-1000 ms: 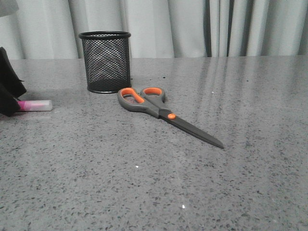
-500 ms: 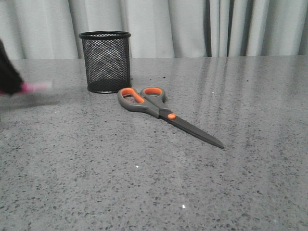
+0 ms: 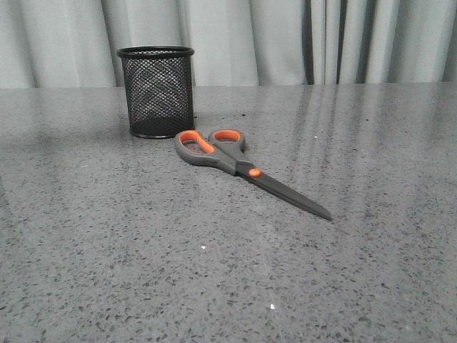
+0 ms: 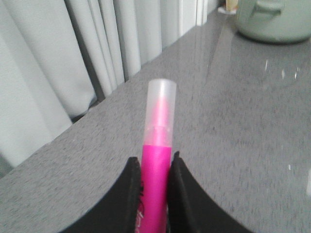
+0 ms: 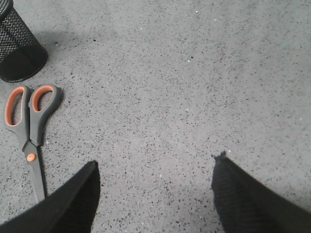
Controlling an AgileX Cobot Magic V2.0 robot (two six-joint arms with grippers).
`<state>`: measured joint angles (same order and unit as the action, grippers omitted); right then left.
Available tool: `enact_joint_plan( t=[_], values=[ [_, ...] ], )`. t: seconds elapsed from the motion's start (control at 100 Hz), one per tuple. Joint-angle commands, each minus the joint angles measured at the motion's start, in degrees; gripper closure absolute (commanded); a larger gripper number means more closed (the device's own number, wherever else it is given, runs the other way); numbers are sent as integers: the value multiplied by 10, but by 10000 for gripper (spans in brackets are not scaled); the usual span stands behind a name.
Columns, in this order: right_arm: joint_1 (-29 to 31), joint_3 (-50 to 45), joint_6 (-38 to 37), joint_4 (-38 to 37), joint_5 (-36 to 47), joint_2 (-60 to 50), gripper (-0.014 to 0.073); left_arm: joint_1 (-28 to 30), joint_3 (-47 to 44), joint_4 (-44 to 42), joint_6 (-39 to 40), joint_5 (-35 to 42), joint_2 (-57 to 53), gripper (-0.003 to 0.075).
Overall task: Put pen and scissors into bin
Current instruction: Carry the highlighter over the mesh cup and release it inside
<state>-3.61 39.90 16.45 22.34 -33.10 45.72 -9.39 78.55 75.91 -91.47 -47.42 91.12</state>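
Observation:
The magenta pen is over the table, away from the black mesh bin (image 3: 160, 93). The left gripper needs to lower the pen about 7 cm and move it about 6 cm across, toward the bin, before it releases the pen.
The black wire-mesh bin (image 3: 156, 91) stands upright at the back left of the grey table; its base shows in the right wrist view (image 5: 17, 48). The scissors (image 3: 239, 166) lie flat just in front and right of it, handles toward the bin; they also show in the right wrist view (image 5: 30, 136). My left gripper (image 4: 155, 162) is shut on the magenta pen (image 4: 156, 165), whose whitish cap sticks out past the fingertips above the table. It is out of the front view. My right gripper (image 5: 155, 167) is open and empty above bare table, right of the scissors.
Part of my right arm shows far off above the table in the left wrist view. Pale curtains (image 3: 285, 39) hang along the table's back edge. Bare grey speckled tabletop (image 3: 214, 271) spreads in front of the scissors.
My left gripper lifted the pen off the table at the far left and went up and out of the front view. Scissors and bin have not moved.

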Motion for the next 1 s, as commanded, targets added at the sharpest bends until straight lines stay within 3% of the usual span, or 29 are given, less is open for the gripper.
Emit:
enact_joint_plan(
  t=[0.0, 0.15, 0.43, 0.55, 0.67, 0.74, 0.85, 0.99],
  values=[
    [3, 21, 6, 3, 27, -1, 149, -34, 15, 66, -7, 54, -3, 739],
    [3, 21, 6, 3, 24, -1, 149, -61, 15, 80, -13, 124, 35, 739],
    [3, 21, 6, 3, 20, -1, 149, -62, 15, 107, -13, 120, 80, 731],
    [3, 21, 6, 3, 20, -1, 149, -62, 15, 107, -13, 119, 80, 621],
    [3, 21, 6, 3, 20, -1, 149, -62, 15, 111, -13, 119, 80, 395],
    [3, 21, 6, 3, 20, -1, 149, -62, 15, 123, -13, 120, 80, 302],
    [3, 21, 6, 3, 25, -1, 150, -52, 29, 128, -13, 104, 74, 282],
    [3, 21, 6, 3, 33, -1, 149, -33, 39, 125, -13, 95, 33, 347]
  ],
)
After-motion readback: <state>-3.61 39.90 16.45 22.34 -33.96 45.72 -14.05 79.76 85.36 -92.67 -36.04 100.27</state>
